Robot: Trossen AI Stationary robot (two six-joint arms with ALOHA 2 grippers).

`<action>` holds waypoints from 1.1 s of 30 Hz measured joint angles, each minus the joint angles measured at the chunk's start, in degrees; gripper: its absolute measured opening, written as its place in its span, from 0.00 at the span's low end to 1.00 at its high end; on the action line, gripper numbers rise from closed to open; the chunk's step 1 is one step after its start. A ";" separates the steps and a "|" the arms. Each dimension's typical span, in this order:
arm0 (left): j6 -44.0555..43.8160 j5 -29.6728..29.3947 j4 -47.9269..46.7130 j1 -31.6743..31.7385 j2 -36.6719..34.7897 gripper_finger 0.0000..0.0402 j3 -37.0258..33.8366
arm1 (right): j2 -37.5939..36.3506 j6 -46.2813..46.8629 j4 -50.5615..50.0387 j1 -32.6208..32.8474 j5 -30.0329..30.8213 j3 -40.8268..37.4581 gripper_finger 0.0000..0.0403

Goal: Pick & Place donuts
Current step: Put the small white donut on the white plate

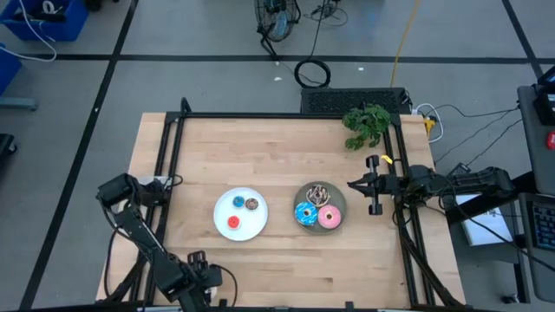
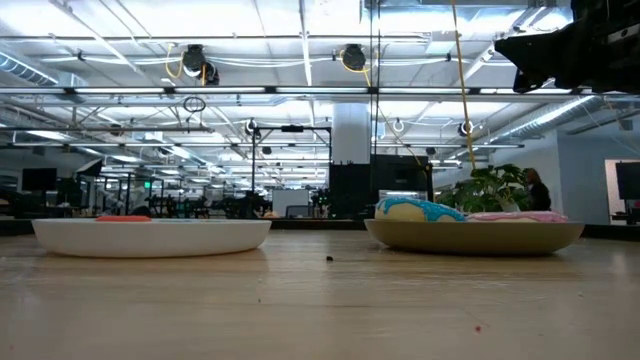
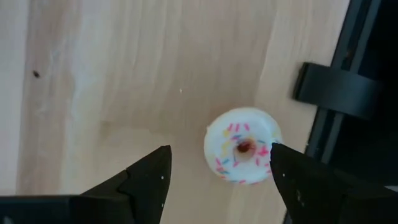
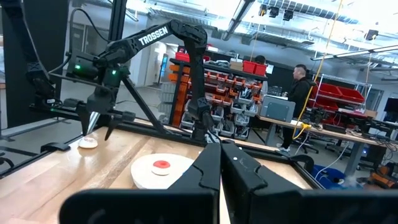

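I need to lower my left gripper before I close it on the donut. My fingers are still above the wood, and one overlaps the white sprinkled donut's rim (image 3: 270,130).
A tiny white sprinkled donut (image 3: 242,154) lies flat on the wood near the table's near-left corner, beside the black frame rail. My left gripper (image 3: 221,151) hangs over it, open, one finger on each side and not touching; it also shows far off in the right wrist view (image 4: 94,127). The white plate (image 1: 227,210) carries tiny blue (image 1: 238,202), brown (image 1: 251,204) and red (image 1: 233,222) donuts. The grey plate (image 1: 340,201) holds the brown drizzled (image 1: 317,191), blue sprinkled (image 1: 305,213) and pink (image 1: 329,217) donuts. My right gripper (image 1: 351,185) is shut, raised beside the grey plate's right.
A leafy green plant (image 1: 366,124) lies at the table's far right edge. Black frame rails (image 1: 169,165) run along the left, far and right sides. Bare wood lies between the plates and the near edge. A person (image 4: 303,84) stands in the room beyond.
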 joint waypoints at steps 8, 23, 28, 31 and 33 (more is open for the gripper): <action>0.39 -2.42 0.38 -0.10 1.26 0.68 -0.02 | 0.02 0.00 0.00 0.00 0.00 -0.02 0.00; 0.39 0.49 0.82 -0.92 4.66 0.68 0.09 | 0.02 0.02 0.42 0.01 -0.02 0.00 0.00; 1.25 0.79 1.41 -0.92 4.71 0.67 0.05 | 0.02 0.03 0.42 0.02 -0.02 -0.02 0.00; 1.78 1.65 1.89 -0.65 4.72 0.58 0.05 | 0.02 0.04 0.42 0.00 -0.02 0.00 0.00; 1.98 2.33 2.40 -0.31 4.72 0.48 0.05 | 0.02 0.04 0.42 0.00 -0.02 -0.01 0.00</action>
